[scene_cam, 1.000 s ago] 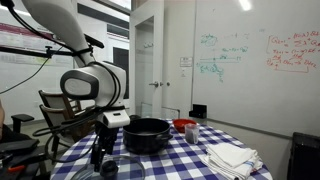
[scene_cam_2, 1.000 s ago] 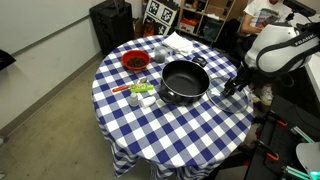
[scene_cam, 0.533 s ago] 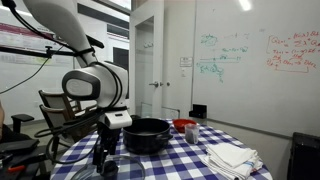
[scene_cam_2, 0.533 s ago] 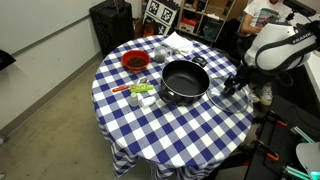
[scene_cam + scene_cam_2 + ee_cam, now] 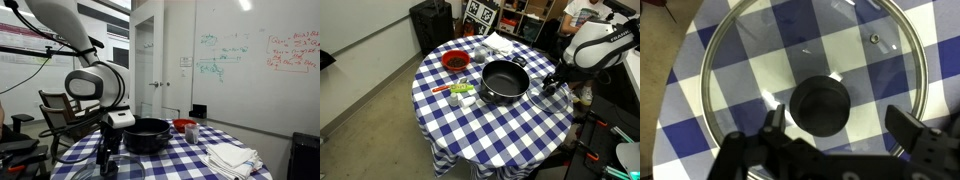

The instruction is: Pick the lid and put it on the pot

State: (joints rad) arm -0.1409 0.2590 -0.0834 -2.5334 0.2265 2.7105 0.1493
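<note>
The metal rim of the lid stays free to set the lid flat on the pot. My gripper should grip the lid by its black centre knob (image 5: 821,104) from above next.
The lid (image 5: 815,70) is a glass disc with a metal rim and a black centre knob (image 5: 821,104). It lies flat on the blue-and-white checked tablecloth and fills the wrist view. My gripper (image 5: 840,125) hangs open just above it, its fingers on either side of the knob and apart from it. In an exterior view the gripper (image 5: 553,85) is near the table's edge over the lid (image 5: 544,93). The black pot (image 5: 504,80) stands open at the table's middle. It also shows in an exterior view (image 5: 146,133), with the gripper (image 5: 106,155) beside it.
A red bowl (image 5: 454,61) sits at the far side of the round table (image 5: 470,120). Small items (image 5: 461,90) lie beside the pot. A folded white cloth (image 5: 232,156) lies near the table edge. A chair (image 5: 62,112) stands behind the arm.
The arm has shifted slightly over the lid; the gripper stays open. The lid and the pot have not moved.
</note>
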